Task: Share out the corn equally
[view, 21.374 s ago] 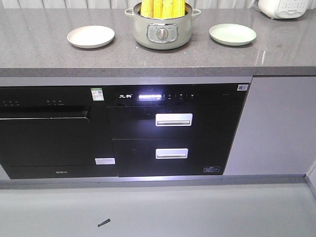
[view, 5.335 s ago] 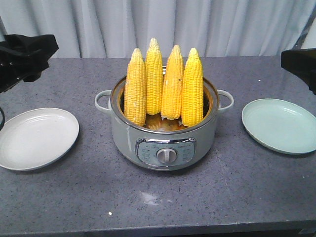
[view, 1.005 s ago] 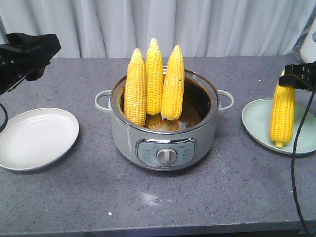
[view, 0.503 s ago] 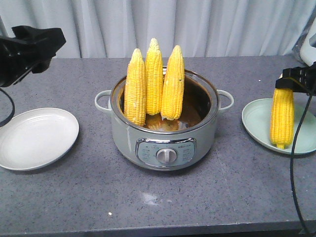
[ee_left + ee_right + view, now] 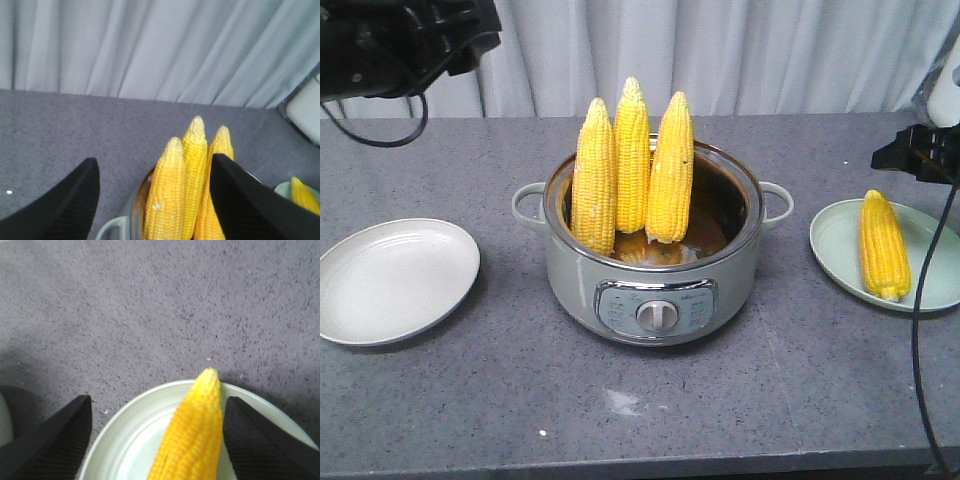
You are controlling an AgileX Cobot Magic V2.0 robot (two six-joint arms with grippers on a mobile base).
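Note:
My left gripper is to share the corn out onto the empty white plate (image 5: 398, 280), so next it needs to grab the leftmost upright cob by its top tip (image 5: 596, 109).
Three corn cobs (image 5: 632, 165) stand upright in the grey-green electric pot (image 5: 655, 280) at the centre of the counter. A fourth corn cob (image 5: 884, 245) lies flat on the pale green plate (image 5: 835, 250) at the right. My right gripper (image 5: 912, 157) hovers open just above that plate's far rim. In the right wrist view the cob (image 5: 195, 440) lies between the fingers, close to the right one, touching neither. My left gripper (image 5: 480, 35) is open, high at the back left. In its wrist view the pot's cobs (image 5: 187, 190) show between its fingers.
An empty white plate (image 5: 395, 280) sits left of the pot. A black cable (image 5: 917, 330) hangs from the right arm across the green plate's front. A white appliance (image 5: 947, 95) stands at the far right. Grey curtains close off the back of the counter.
The right gripper has opened and let go of the cob, which went from hanging upright to lying flat on the green plate. The left gripper has risen and moved right toward the pot.

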